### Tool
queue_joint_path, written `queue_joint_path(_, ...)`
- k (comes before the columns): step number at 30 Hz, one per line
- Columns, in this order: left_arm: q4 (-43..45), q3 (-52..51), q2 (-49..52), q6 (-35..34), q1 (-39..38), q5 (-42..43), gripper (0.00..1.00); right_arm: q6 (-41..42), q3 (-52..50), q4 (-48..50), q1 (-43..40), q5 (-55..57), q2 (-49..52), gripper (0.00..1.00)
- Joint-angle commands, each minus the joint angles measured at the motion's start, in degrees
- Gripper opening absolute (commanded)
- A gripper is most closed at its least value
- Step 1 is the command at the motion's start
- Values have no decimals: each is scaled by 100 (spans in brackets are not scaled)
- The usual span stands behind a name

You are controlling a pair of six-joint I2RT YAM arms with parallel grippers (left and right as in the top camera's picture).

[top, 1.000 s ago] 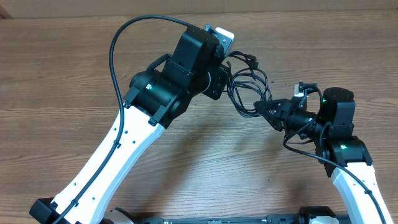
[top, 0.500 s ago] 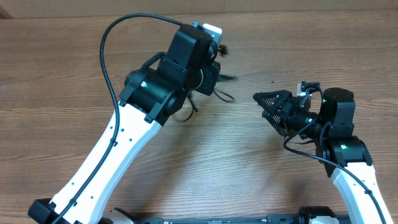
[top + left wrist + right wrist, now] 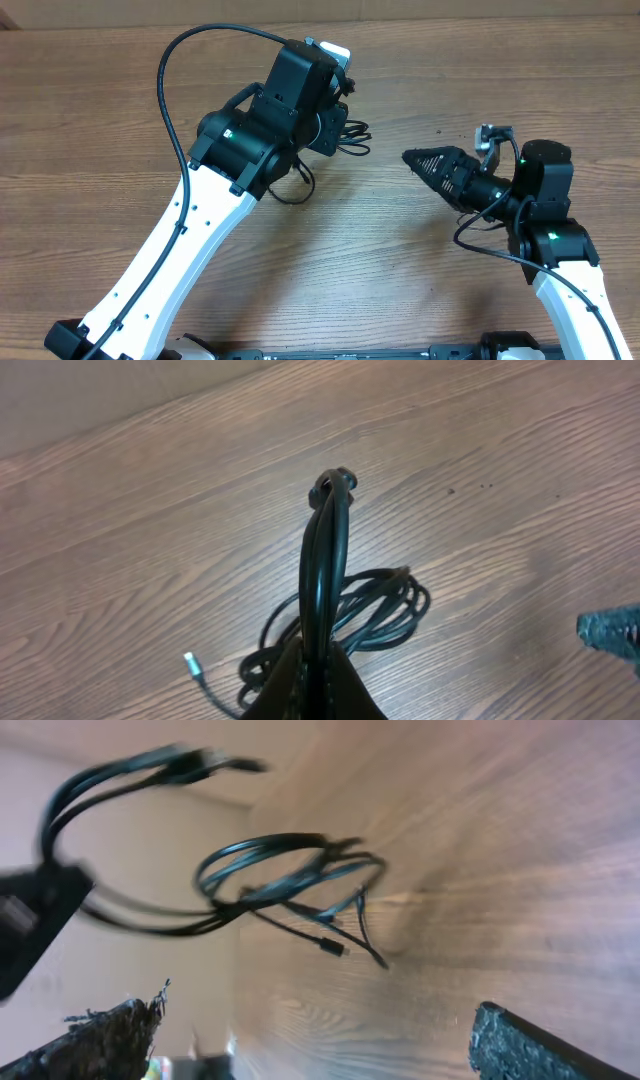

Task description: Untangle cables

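Note:
I should next grab the cables' loose hanging loops, away from my left gripper, with my right gripper, so my left gripper is free to untangle them.
My left gripper (image 3: pixel 318 662) is shut on the cables (image 3: pixel 322 560), a bundle of thin black cords. One loop sticks out past the fingers. The other loops (image 3: pixel 385 605) hang in a loose coil over the table, with a small teal-tipped plug (image 3: pixel 193 666) at the lower left. From overhead the cables (image 3: pixel 355 136) show beside the left gripper (image 3: pixel 343 112), and another loop (image 3: pixel 292 190) trails under the arm. My right gripper (image 3: pixel 422 161) stands open with nothing between its fingers, to the right of the bundle and apart from it. In its view the cables (image 3: pixel 290 880) hang ahead of the right gripper (image 3: pixel 320 1045).
The wooden table (image 3: pixel 110 110) runs to a pale wall at the back. The left arm's thick black cable (image 3: pixel 175 70) arcs above its wrist. The right gripper's fingertip (image 3: pixel 612 630) shows at the right edge of the left wrist view.
The right gripper has let go of the cables and opened. The left gripper has drawn the bundle to the left, leaving a gap between the two grippers.

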Motion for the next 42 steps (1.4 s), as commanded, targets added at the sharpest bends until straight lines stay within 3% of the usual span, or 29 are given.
queue_joint_path(1, 2, 39, -168, 116, 22, 122, 4, -1543, 74, 116, 7, -570, -26, 100)
queue_joint_path(6, -129, 39, -168, 931, 20, 1290, 4, -3517, 76, 118, 42, -667, -26, 100)
queue_joint_path(11, -162, 42, -168, 1062, 20, 1746, 4, -4736, 74, 201, 146, -662, -26, 100)
queue_joint_path(21, -101, 42, -168, 1062, 20, 2892, 4, -5855, 74, 260, 146, -647, -24, 100)
queue_joint_path(28, 17, 39, -168, 1060, 20, 3432, 4, -5851, 74, 57, 146, -673, -24, 100)
queue_joint_path(34, 269, 39, -168, 1060, 20, 3744, 4, -5829, 74, -481, 146, -820, -24, 78)
queue_joint_path(40, 267, 42, -168, 1058, 20, 3742, 4, -5825, 74, -822, 146, -820, -24, 29)
queue_joint_path(42, 269, 39, -166, 1058, 20, 3698, 4, -5643, 74, -997, 146, -817, -24, 20)
